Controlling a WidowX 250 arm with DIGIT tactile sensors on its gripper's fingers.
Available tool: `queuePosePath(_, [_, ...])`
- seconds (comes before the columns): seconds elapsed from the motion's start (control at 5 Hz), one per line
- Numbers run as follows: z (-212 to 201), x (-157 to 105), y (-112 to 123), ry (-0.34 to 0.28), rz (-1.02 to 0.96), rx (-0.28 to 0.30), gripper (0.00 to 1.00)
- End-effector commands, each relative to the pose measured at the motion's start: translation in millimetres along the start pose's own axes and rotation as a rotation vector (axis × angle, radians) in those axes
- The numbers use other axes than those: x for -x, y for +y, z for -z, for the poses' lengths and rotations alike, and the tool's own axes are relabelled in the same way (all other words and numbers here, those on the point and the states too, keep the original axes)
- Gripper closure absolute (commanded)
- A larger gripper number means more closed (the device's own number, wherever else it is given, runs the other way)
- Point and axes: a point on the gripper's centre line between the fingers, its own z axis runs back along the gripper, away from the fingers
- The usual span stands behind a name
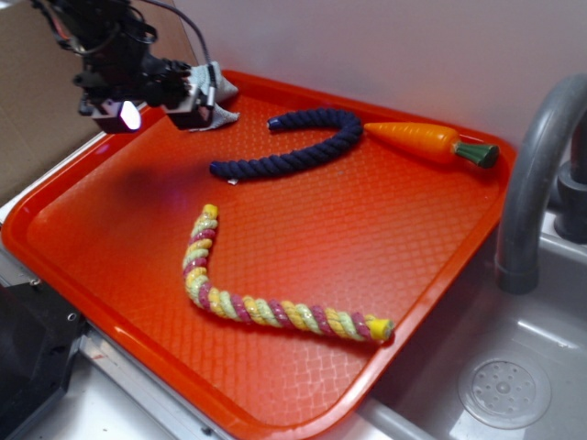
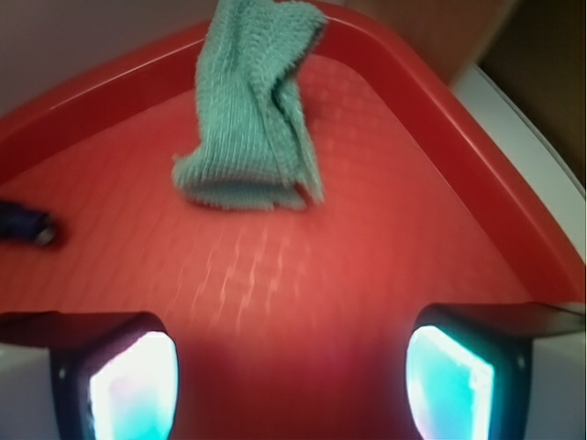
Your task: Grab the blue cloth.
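Observation:
The blue cloth lies in the red tray, and the robot's gripper should pinch it next by its folded middle [image 1: 223, 97].
The blue cloth [image 2: 248, 119] is a small pale blue-grey rag, bunched in folds against the far corner rim of the red tray [image 2: 367, 238]. From the exterior view only its edges [image 1: 224, 88] show behind the arm, at the tray's back left corner. My gripper [image 1: 204, 103] hovers just short of the cloth. In the wrist view the gripper [image 2: 289, 367] is open, with bare red tray floor between its two glowing pads [image 2: 133, 385]. The cloth lies ahead of the fingertips, apart from them.
A dark navy twisted rope [image 1: 293, 147] curves across the back of the tray [image 1: 385, 238], and its end [image 2: 23, 223] shows at the wrist view's left. A toy carrot [image 1: 426, 140] lies at the back right. A multicoloured rope [image 1: 266, 298] lies near the front. A grey tap [image 1: 532, 183] and a sink drain [image 1: 504, 390] stand to the right.

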Motion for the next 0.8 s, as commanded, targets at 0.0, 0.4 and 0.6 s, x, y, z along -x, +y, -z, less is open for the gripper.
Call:
queuePosePath(0.0, [27.9, -47.3, -9.4, -0.132, 0.055, -0.016, 0.00])
queuePosePath(0.4, [43.7, -61.0, -10.1, -0.151, 0.067, 0.019, 0.00])
queuePosePath(0.6, [46.2, -70.1, 0.9, -0.131, 0.046, 0.010, 0.00])
